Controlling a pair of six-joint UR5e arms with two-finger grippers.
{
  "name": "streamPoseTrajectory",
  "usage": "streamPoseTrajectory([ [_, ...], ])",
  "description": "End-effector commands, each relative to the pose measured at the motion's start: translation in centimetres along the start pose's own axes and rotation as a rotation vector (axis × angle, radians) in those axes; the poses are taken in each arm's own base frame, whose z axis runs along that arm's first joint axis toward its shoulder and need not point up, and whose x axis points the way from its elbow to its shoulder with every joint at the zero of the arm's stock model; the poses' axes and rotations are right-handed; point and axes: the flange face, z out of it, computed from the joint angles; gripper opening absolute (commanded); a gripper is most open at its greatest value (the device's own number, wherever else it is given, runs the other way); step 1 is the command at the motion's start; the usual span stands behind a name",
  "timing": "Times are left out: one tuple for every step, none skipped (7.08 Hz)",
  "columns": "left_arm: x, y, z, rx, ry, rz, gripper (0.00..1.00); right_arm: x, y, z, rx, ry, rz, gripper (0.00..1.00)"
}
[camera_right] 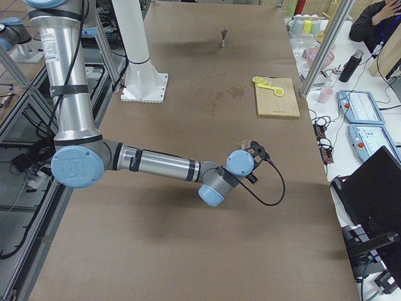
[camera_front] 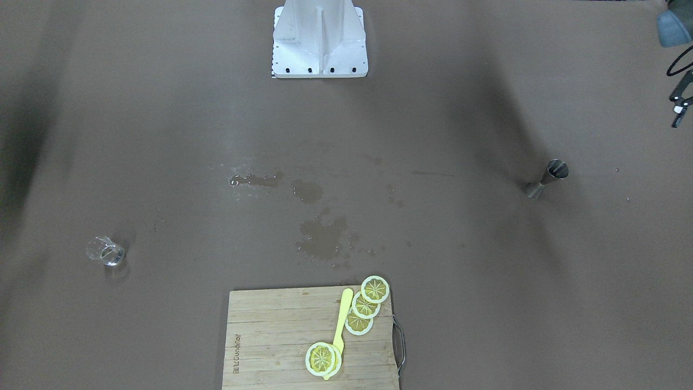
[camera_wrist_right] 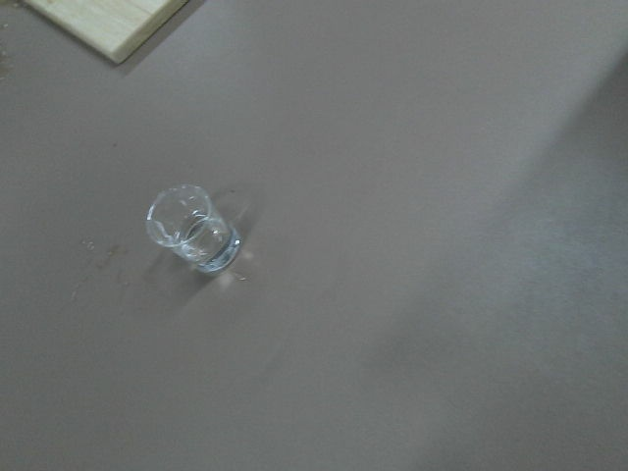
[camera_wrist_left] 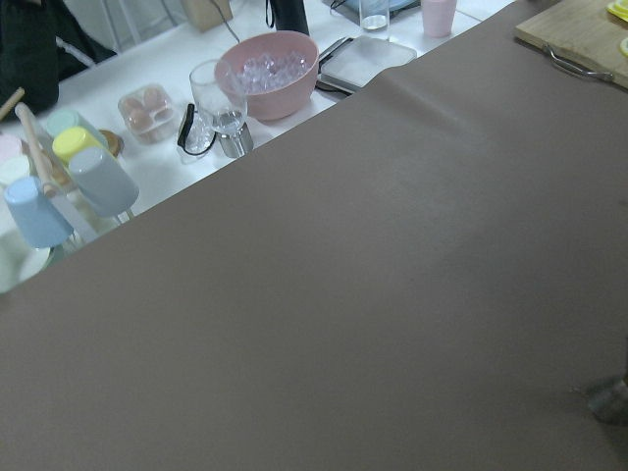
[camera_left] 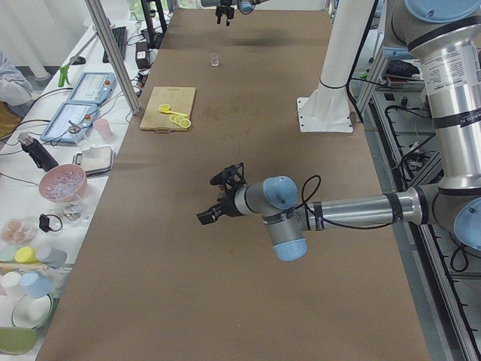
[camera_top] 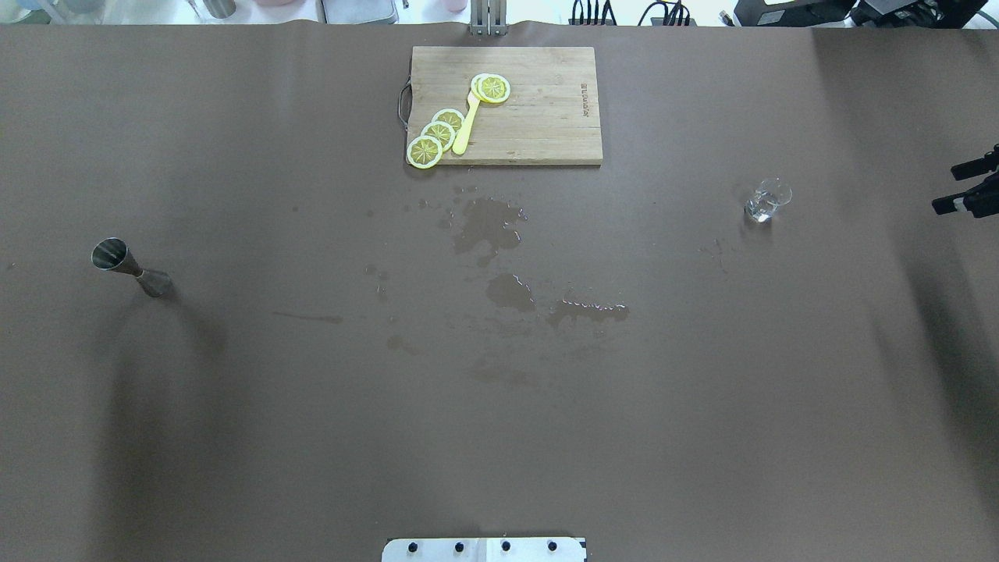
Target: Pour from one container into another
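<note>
My right gripper picks up the small clear glass around its body (camera_front: 106,252) next, to pour its liquid into the steel jigger (camera_front: 549,179).
A steel jigger (camera_top: 125,265) stands upright on the brown table, on my left side, also seen as the jigger (camera_front: 549,179). A small clear glass (camera_top: 766,200) stands on my right side; the right wrist view shows the glass (camera_wrist_right: 192,228) upright with a little clear liquid at its bottom. My right gripper (camera_top: 963,186) hovers open at the table's right edge, well to the right of the glass. My left gripper (camera_left: 212,199) hangs above the table, its fingers spread open and empty, apart from the jigger.
A wooden cutting board (camera_top: 546,133) at the far edge carries lemon slices (camera_top: 437,136) and a yellow knife (camera_top: 466,129). Wet patches (camera_top: 492,230) mark the table's middle. A side bench holds a pink bowl (camera_wrist_left: 267,71) and cups (camera_wrist_left: 69,186). The robot base (camera_front: 319,40) stands mid-table.
</note>
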Motion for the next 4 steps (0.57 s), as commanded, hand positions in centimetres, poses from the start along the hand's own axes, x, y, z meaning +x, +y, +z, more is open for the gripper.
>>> streamPoseTrajectory([
  [3.1,2.4,0.9,0.090,-0.084,0.062,0.99,-0.8,1.6,2.4,0.054,-0.013,-0.153,1.00],
  [3.6,4.5,0.7,0.109,-0.096,0.077,0.99,-0.1,0.9,3.0,0.087,-0.001,-0.252,1.00],
  [4.3,6.1,0.7,0.170,-0.112,0.092,0.99,1.1,-0.4,3.7,0.098,0.006,-0.394,1.00],
  [4.2,7.2,0.7,0.178,-0.140,0.061,0.99,1.8,-1.8,4.2,0.095,0.009,-0.454,1.00],
])
